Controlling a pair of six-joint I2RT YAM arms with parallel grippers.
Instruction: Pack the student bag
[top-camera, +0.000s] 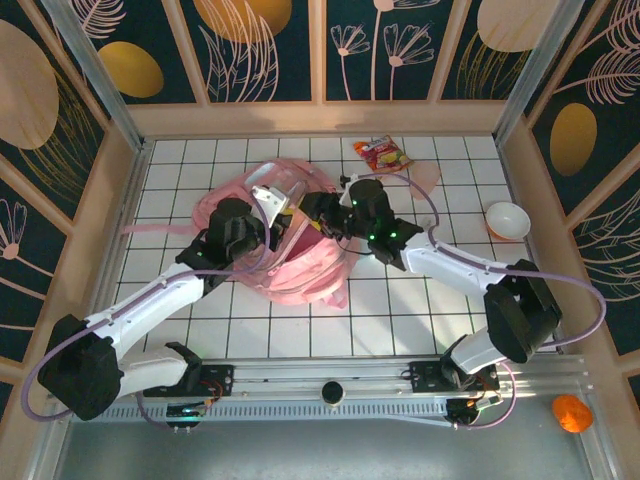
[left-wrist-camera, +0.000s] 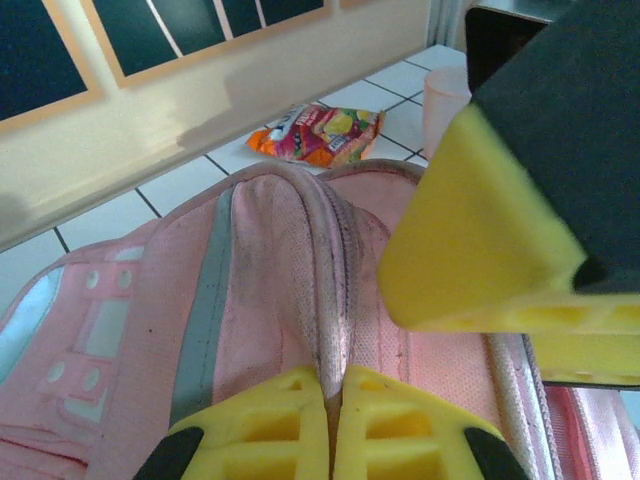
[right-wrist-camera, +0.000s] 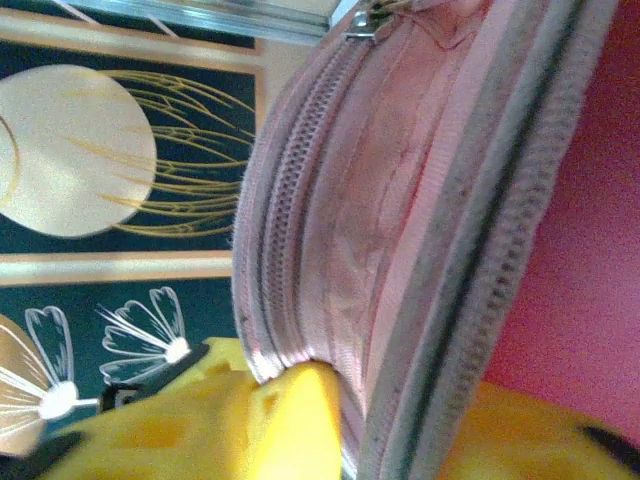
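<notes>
The raised fold comes up from the bag's own edge and would settle back onto the bag, so my left gripper needs to release the fold now.
The student bag (top-camera: 300, 262), a large soft pink backpack, lies in the middle of the tiled table with its opening turned up. My left gripper (top-camera: 256, 222) is at the bag's left rim. In the left wrist view the left gripper (left-wrist-camera: 336, 405) is shut on a raised fold of the bag's edge (left-wrist-camera: 325, 260). My right gripper (top-camera: 327, 214) is at the bag's right rim. In the right wrist view the right gripper (right-wrist-camera: 400, 430) has its yellow fingers (right-wrist-camera: 290, 415) on either side of the zipped rim (right-wrist-camera: 330, 230), pinching it. One right finger (left-wrist-camera: 480, 250) shows close to the left jaws.
A red and orange snack packet (top-camera: 383, 153) (left-wrist-camera: 320, 133) lies beyond the bag near the back wall. A pale pink cup (top-camera: 425, 176) (left-wrist-camera: 445, 100) is to its right. A white bowl (top-camera: 507, 220) stands at the right edge. An orange object (top-camera: 572, 412) lies off the table at front right.
</notes>
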